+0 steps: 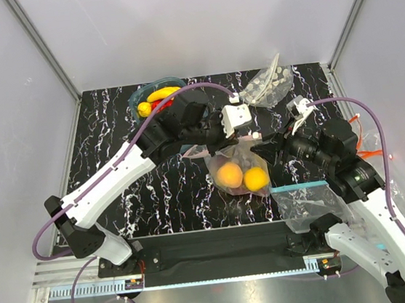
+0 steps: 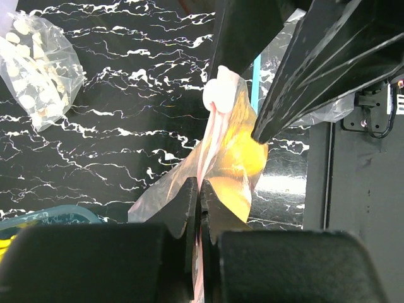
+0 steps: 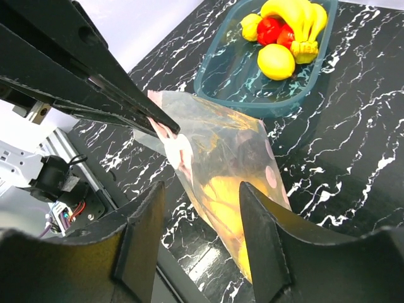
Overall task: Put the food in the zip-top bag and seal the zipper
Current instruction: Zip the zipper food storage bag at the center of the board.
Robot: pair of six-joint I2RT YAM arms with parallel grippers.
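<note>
The zipper of the zip-top bag needs its length free to seal, so my right gripper should grab the bag by the end of the zipper next.
The zip-top bag (image 1: 237, 164) hangs lifted over the table's middle, with two orange rounds (image 1: 228, 175) inside and a darker shape above them. My left gripper (image 1: 204, 149) is shut on the bag's pink-red zipper strip (image 2: 211, 136); in the left wrist view the left gripper (image 2: 201, 192) pinches it flat. In the right wrist view the bag (image 3: 227, 158) shows pink dots and yellow-orange fruit. My right gripper (image 3: 202, 237) is open, its jaws on either side of the free end of the bag's zipper strip without touching it. In the top view the right gripper (image 1: 269, 147) is at the bag's right edge.
A teal bowl (image 1: 138, 97) at the back holds a banana (image 3: 297, 19), a lemon (image 3: 276, 61) and red pieces (image 3: 271, 28). A clear bag of white pieces (image 1: 268, 85) lies back right. A clear bag with a teal-blue strip (image 1: 303, 200) lies near the right arm's base.
</note>
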